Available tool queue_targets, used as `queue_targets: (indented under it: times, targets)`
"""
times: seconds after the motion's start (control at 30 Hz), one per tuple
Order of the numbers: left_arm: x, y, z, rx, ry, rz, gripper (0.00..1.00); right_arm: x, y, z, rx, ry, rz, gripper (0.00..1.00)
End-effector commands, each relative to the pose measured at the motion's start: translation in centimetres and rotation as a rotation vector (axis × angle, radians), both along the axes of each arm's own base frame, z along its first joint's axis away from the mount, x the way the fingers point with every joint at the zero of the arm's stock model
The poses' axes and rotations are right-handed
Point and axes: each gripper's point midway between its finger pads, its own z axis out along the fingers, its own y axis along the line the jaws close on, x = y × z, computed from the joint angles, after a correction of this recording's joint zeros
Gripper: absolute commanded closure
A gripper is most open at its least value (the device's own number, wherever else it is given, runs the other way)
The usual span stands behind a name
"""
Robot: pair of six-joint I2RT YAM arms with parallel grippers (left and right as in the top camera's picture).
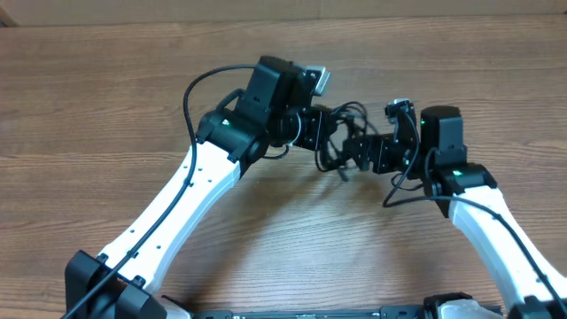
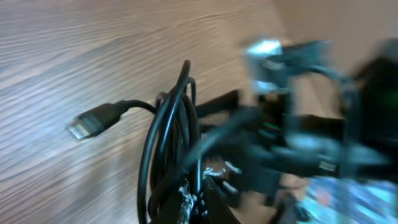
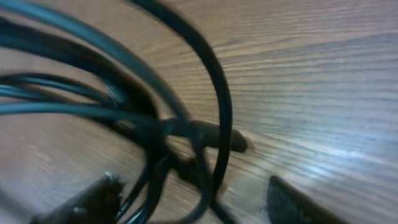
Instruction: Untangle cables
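My left gripper should move the black cable loops about 9 cm to the left and lower them about 3 cm, and only then release them, since they hang in my fingers high above the wooden tabletop.
The cables (image 1: 342, 133) are a small tangle of thin black cords between my two grippers, at the middle of the wooden table. My left gripper (image 1: 321, 135) is shut on the bundle; in the left wrist view its fingers (image 2: 200, 198) pinch the loops (image 2: 168, 134), and one plug (image 2: 93, 121) hangs out to the left over the table. My right gripper (image 1: 361, 151) is at the bundle's right side. In the right wrist view its fingers (image 3: 193, 202) stand wide apart with several cable loops (image 3: 211, 93) and a plug end (image 3: 221, 137) between them. Both wrist views are blurred.
The wooden table (image 1: 106, 106) extends around the arms. A thicker black wire (image 1: 190, 89) arcs along the left arm, and another (image 1: 394, 186) hangs by the right arm. The right arm fills the right side of the left wrist view (image 2: 323, 124).
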Motion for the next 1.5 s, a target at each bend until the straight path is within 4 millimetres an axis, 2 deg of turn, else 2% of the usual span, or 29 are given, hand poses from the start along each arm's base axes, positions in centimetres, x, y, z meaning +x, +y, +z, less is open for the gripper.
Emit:
queue_targets:
  times: [0.0, 0.07, 0.1, 0.2, 0.3, 0.37, 0.4, 0.43, 0.5, 0.63, 0.7, 0.77, 0.8, 0.83, 0.9, 0.93, 1.0, 1.07, 1.17, 1.27, 1.37, 1.47]
  targets:
    - [-1.2, -1.1, 2.3, -0.087, 0.010, -0.079, 0.96, 0.9, 0.5, -0.6, 0.025, 0.029, -0.005, 0.50]
    - [-0.4, 0.0, 1.5, -0.036, 0.007, -0.028, 0.96, 1.0, -0.1, -1.9, -0.007, 0.067, -0.042, 0.66]
    - [0.3, 1.1, 0.7, 0.014, 0.010, 0.026, 0.96, 1.1, -0.6, -2.5, -0.026, 0.089, -0.075, 0.67]
    - [2.0, 5.6, -2.0, 0.184, 0.042, 0.195, 0.97, 1.1, -3.5, -4.4, -0.134, 0.163, -0.240, 0.51]
    - [3.0, 9.7, -3.4, 0.278, 0.075, 0.303, 0.96, 0.5, -7.4, -6.0, -0.276, 0.227, -0.445, 0.52]
    - [3.6, 11.6, -3.7, 0.296, 0.091, 0.333, 0.96, 0.0, -9.4, -6.5, -0.341, 0.255, -0.553, 0.52]
    - [3.9, 13.0, -3.9, 0.302, 0.107, 0.365, 0.96, -0.3, -10.1, -6.7, -0.359, 0.271, -0.601, 0.59]
    - [4.1, 13.7, -3.9, 0.304, 0.114, 0.381, 0.96, -0.4, -10.2, -6.7, -0.355, 0.278, -0.611, 0.63]
    - [4.5, 14.7, -3.9, 0.295, 0.126, 0.404, 0.96, -0.3, -9.6, -6.7, -0.306, 0.291, -0.618, 0.63]
    - [4.5, 14.5, -3.8, 0.273, 0.135, 0.397, 0.96, 0.4, -5.5, -5.6, -0.116, 0.291, -0.469, 0.64]
    - [4.2, 14.0, -3.9, 0.274, 0.139, 0.382, 0.96, 0.5, -4.3, -5.1, -0.061, 0.291, -0.423, 0.64]
    - [3.6, 12.8, -3.8, 0.250, 0.145, 0.341, 0.96, 0.4, -3.5, -4.9, -0.026, 0.297, -0.391, 0.61]
    - [3.2, 11.5, -3.4, 0.213, 0.141, 0.289, 0.96, 0.3, -3.3, -4.8, -0.015, 0.302, -0.379, 0.57]
    - [2.7, 9.8, -2.6, 0.159, 0.119, 0.202, 0.96, 0.3, -3.0, -4.7, -0.010, 0.300, -0.360, 0.53]
    - [1.2, 5.7, 0.0, 0.007, 0.030, -0.028, 0.96, 0.1, -2.5, -4.6, -0.013, 0.284, -0.308, 0.48]
    - [0.6, 4.3, 1.3, -0.061, -0.011, -0.108, 0.96, 0.1, -2.4, -4.5, -0.016, 0.278, -0.292, 0.44]
    - [0.3, 2.7, 3.5, -0.156, -0.075, -0.190, 0.96, 0.0, -2.3, -4.5, -0.014, 0.277, -0.283, 0.39]
    - [0.4, 2.2, 4.7, -0.201, -0.111, -0.214, 0.96, 0.0, -2.3, -4.5, -0.015, 0.277, -0.283, 0.36]
    - [1.8, 3.2, 4.1, -0.154, -0.131, -0.148, 0.96, 0.1, -2.4, -4.5, -0.030, 0.264, -0.270, 0.35]
    - [3.8, 6.4, 1.0, 0.019, -0.079, 0.041, 0.96, 0.1, -2.4, -4.5, -0.030, 0.263, -0.269, 0.35]
    - [4.5, 9.8, -1.8, 0.201, -0.015, 0.206, 0.95, 0.0, -2.4, -4.5, -0.030, 0.263, -0.269, 0.36]
    - [4.2, 11.7, -3.4, 0.305, 0.021, 0.272, 0.93, -0.1, -2.4, -4.6, -0.032, 0.268, -0.269, 0.48]
